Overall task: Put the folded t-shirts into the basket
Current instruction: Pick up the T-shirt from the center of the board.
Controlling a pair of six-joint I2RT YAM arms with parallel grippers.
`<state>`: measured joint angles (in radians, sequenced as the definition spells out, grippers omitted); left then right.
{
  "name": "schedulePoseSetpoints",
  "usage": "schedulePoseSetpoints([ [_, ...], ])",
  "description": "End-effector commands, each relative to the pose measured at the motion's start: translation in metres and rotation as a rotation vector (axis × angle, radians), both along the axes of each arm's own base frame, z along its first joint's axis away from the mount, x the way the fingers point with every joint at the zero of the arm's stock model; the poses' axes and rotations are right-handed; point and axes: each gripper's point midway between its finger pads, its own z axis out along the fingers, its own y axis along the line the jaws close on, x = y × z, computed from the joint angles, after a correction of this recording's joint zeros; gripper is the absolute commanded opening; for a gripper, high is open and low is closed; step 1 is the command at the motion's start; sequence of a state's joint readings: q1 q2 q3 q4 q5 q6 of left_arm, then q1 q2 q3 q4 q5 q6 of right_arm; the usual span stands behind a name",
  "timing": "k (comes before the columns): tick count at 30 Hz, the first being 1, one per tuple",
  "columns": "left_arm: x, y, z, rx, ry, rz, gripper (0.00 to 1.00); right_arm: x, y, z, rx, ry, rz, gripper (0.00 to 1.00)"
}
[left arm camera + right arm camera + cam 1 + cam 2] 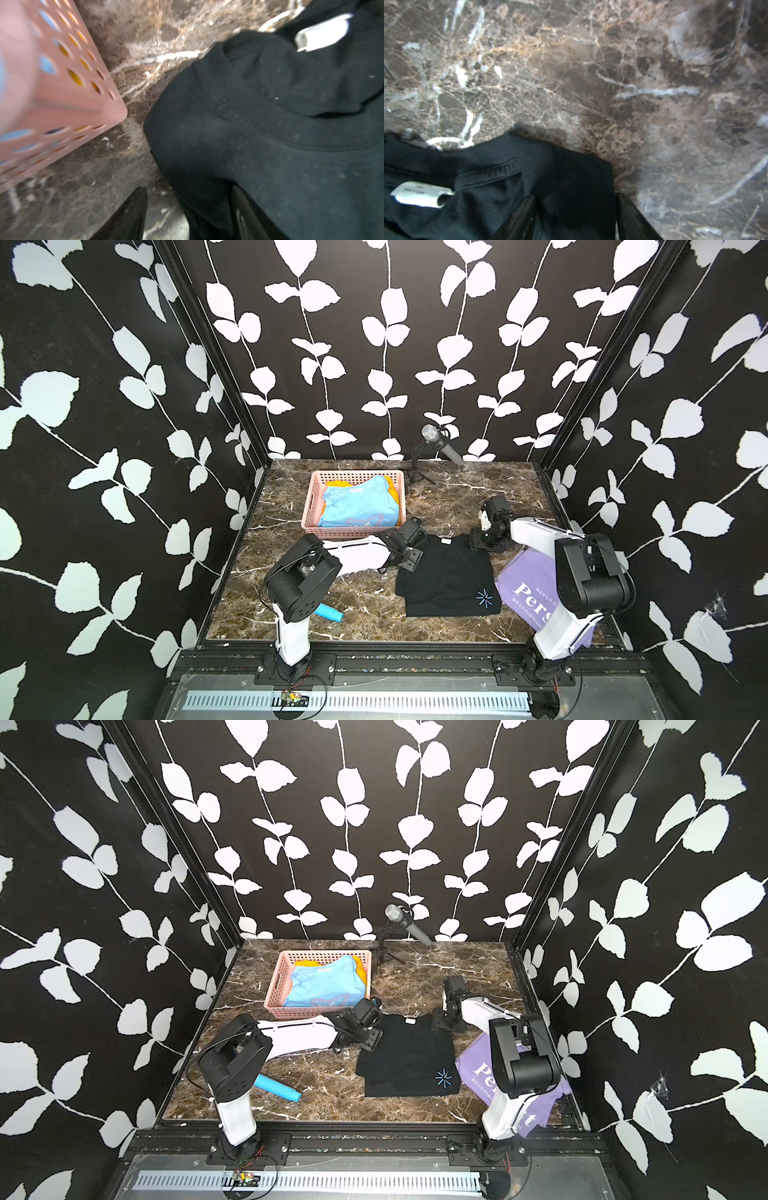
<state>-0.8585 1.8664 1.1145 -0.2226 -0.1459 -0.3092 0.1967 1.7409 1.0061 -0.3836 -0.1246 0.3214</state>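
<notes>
My right gripper next grabs the black t-shirt by its far corner, across the collar from my left gripper, to lay it still folded into the basket.
The pink basket stands at the back left of the table and holds a light blue t-shirt on top of a yellow one. A black t-shirt lies flat mid-table, and a lavender t-shirt lies to its right, partly under the right arm. My left gripper is open at the black shirt's far left corner, with the shirt's edge between its fingers. My right gripper is open astride the far right corner.
A light blue tube lies near the front left, beside the left arm's base. A microphone on a small tripod stands at the back, just right of the basket. The basket's near corner is close to the left gripper.
</notes>
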Motion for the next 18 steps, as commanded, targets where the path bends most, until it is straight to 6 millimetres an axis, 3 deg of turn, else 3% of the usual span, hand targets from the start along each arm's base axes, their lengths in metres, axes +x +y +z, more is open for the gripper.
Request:
schedulePoseSetpoints([
  [1,0.005,-0.014,-0.001,-0.051,0.020,0.006,0.66,-0.007,0.002,-0.015,0.003,0.030,0.012,0.63],
  [10,0.004,-0.031,-0.016,-0.112,0.074,0.010,0.52,-0.013,0.006,-0.015,0.008,0.050,0.026,0.61],
  [18,0.004,-0.033,-0.017,-0.157,0.067,0.033,0.23,-0.016,0.026,-0.009,0.124,0.045,0.058,0.44],
])
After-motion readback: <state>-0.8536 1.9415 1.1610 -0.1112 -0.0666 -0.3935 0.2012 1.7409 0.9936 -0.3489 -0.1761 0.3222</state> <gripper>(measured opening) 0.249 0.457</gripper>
